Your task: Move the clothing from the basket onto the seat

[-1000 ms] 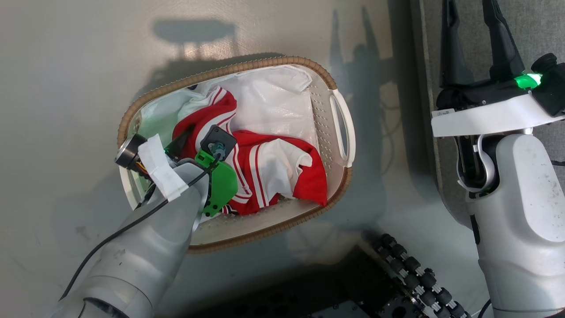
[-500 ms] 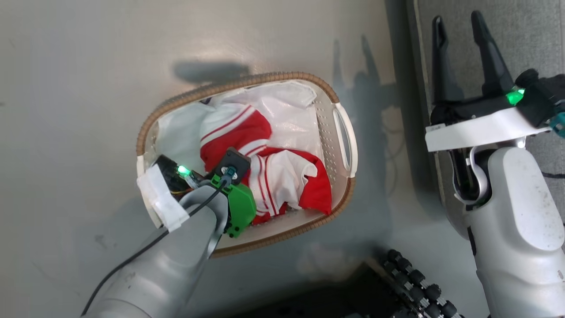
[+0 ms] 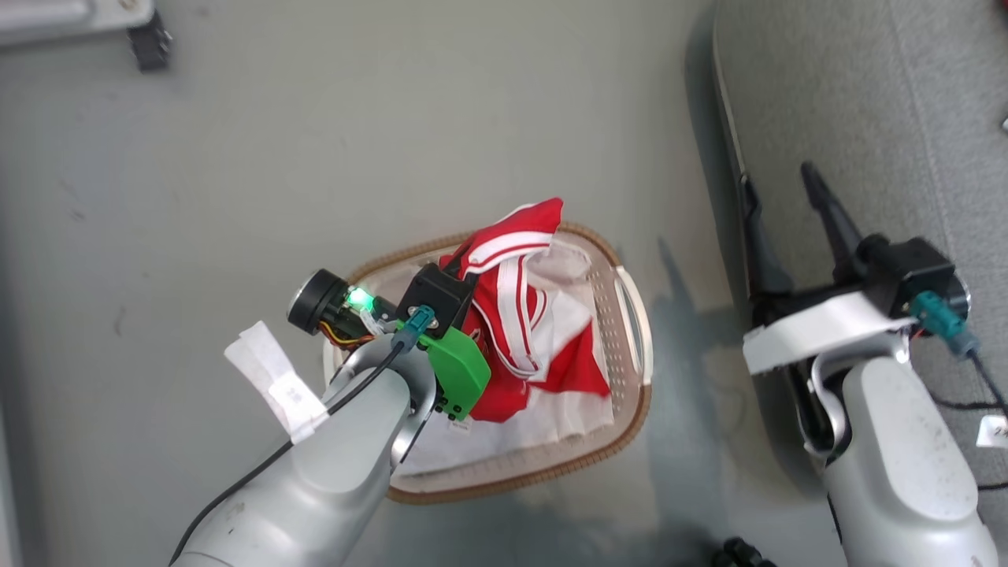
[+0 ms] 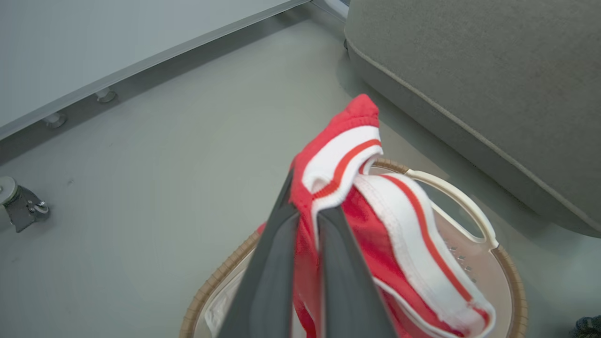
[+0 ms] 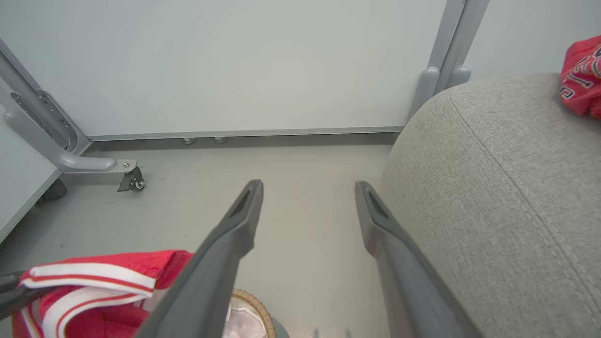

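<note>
Next, my right gripper grabs the red jersey by its white-trimmed edge (image 3: 510, 244) and moves the clothing (image 3: 567, 370) onto the seat.
The white basket (image 3: 632, 409) with a brown rim stands on the grey floor, lined with a white sheet. My left gripper (image 4: 306, 206) is shut on a red garment with white stripes (image 4: 357, 141) and holds it up above the basket (image 4: 469, 209); more red clothing (image 3: 567, 370) hangs down into it. In the head view the left fingertips are hidden behind the wrist and cloth. To the right, my right gripper (image 3: 776, 179) stands open with nothing in it at the edge of the grey seat (image 3: 866, 118). Another red lettered garment (image 5: 582, 80) lies on the seat (image 5: 493, 188).
A pale wall panel with a metal rail runs behind the floor, and a caster foot (image 5: 132, 178) stands at its left. The same caster foot (image 3: 150, 43) sits at the head view's top left. Bare floor separates basket and seat.
The head camera has pulled back and shifted. My left gripper has risen out of the basket, drawing the red striped garment up with it. The right gripper stays open.
</note>
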